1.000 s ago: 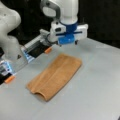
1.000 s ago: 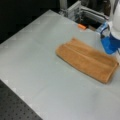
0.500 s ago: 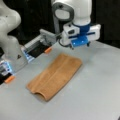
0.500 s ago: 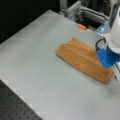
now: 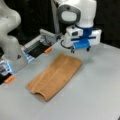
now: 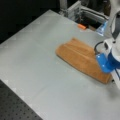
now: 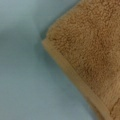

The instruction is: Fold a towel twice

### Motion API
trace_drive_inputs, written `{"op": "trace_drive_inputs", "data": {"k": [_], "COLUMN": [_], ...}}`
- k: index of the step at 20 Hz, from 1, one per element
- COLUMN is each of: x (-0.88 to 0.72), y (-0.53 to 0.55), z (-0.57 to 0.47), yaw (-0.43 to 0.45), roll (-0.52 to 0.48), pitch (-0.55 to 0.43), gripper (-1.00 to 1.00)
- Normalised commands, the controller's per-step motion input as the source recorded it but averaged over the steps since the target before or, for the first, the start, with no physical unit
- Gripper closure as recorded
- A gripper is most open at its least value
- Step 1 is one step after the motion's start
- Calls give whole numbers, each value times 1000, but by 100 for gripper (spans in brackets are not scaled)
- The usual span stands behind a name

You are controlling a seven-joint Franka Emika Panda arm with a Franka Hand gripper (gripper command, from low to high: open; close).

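Note:
Next, my gripper grabs the towel (image 5: 55, 75) by its hemmed end (image 5: 74, 59), since the folded towel lies flat and the fingers can close around cloth there.
The orange-brown towel (image 5: 55, 75) lies flat on the grey table, folded once into a long strip, with a rounded fold at its near-left end. In a front view my gripper (image 5: 80, 50) hangs just above the strip's far right end, its two dark tips apart and holding nothing. In a front view the gripper's blue body (image 6: 106, 63) covers the towel (image 6: 80, 56) at the right end. The wrist view looks straight down on one hemmed corner of the towel (image 7: 90, 50) with bare table to its left; no fingers show there.
A second white arm (image 5: 10, 32) stands at a front view's left beside a grey fixture (image 5: 40, 43) with orange tabs (image 5: 48, 50). In a front view the same fixture (image 6: 85, 15) sits at the table's far edge. A black perforated board (image 6: 15, 105) borders the near-left corner.
The gripper has drifted sideways along the towel's end, toward the right in one front view and downward in the other. The towel has not moved.

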Motion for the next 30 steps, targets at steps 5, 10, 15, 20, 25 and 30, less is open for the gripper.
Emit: {"op": "trace_drive_inputs", "data": {"k": [5, 10, 15, 20, 25, 30], "x": [269, 223, 171, 120, 69, 1], "y": [245, 160, 48, -11, 21, 86], "z": [-149, -138, -163, -146, -146, -162], "yaw": [49, 99, 95, 41, -18, -74], "roll": [-129, -133, -188, -204, -183, -163], "pitch": [48, -33, -74, -91, -106, -93], "gripper": [-100, -100, -100, -100, -100, -100]}}
